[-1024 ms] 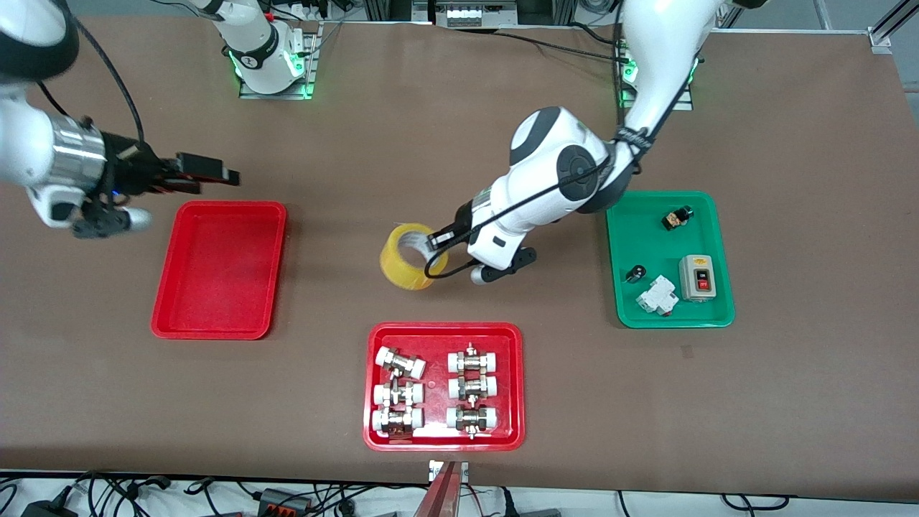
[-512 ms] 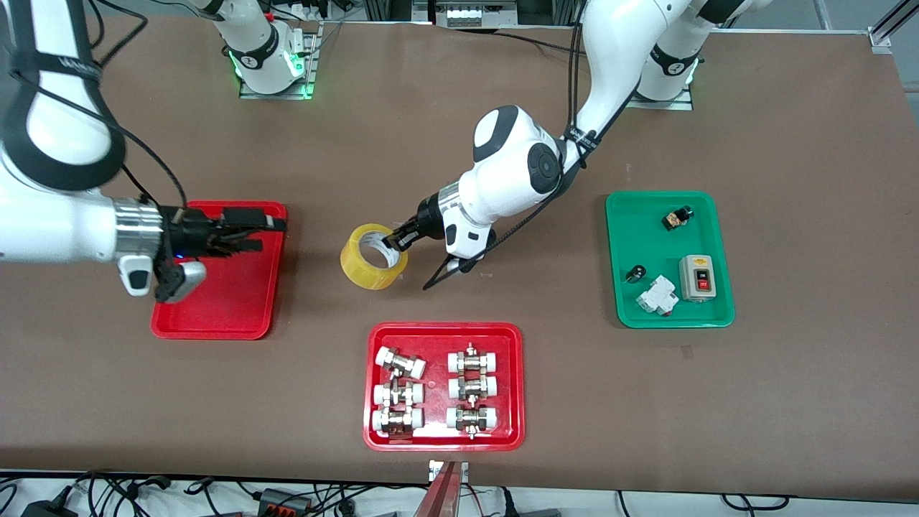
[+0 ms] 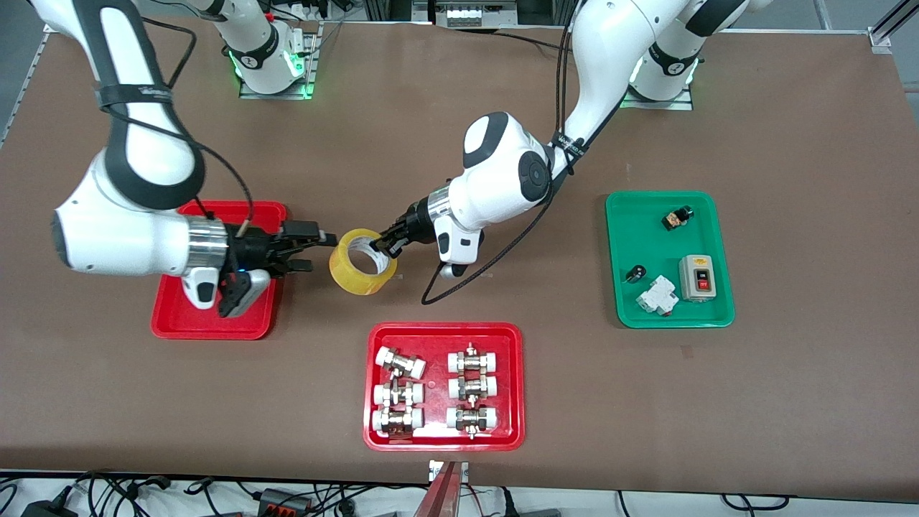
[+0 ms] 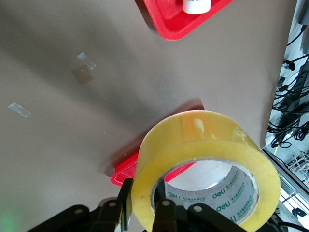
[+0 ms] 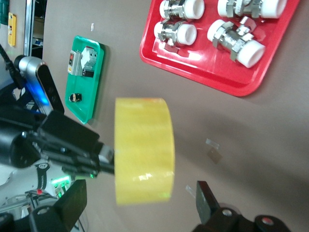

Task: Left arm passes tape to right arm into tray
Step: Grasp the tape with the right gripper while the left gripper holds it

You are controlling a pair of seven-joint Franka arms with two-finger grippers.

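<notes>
My right gripper grabs the tape roll by its flat sides next, to take it over for the plain red tray [image 3: 215, 319].
The yellowish tape roll [image 3: 361, 263] hangs above the table beside the plain red tray [image 3: 215, 319]. My left gripper [image 3: 383, 248] is shut on the roll's wall, one finger inside the white core and one outside, as the left wrist view shows [image 4: 145, 212]. The tape [image 4: 207, 159] fills the lower right of that view. My right gripper [image 3: 316, 250] reaches out over the plain tray's edge, open, with its fingertips just short of the roll. In the right wrist view the tape [image 5: 144, 150] sits in line with the gap between the right gripper's [image 5: 141, 189] spread fingers [image 5: 206, 200].
A red tray with metal pipe fittings [image 3: 445, 431] lies nearer the front camera than the tape. A green tray [image 3: 624, 244] with small electrical parts lies toward the left arm's end. The left arm's black cable [image 3: 459, 276] hangs loose close to the table.
The left arm has carried the tape toward the right arm's end of the table. The right gripper has swung in over the plain red tray, up to the roll.
</notes>
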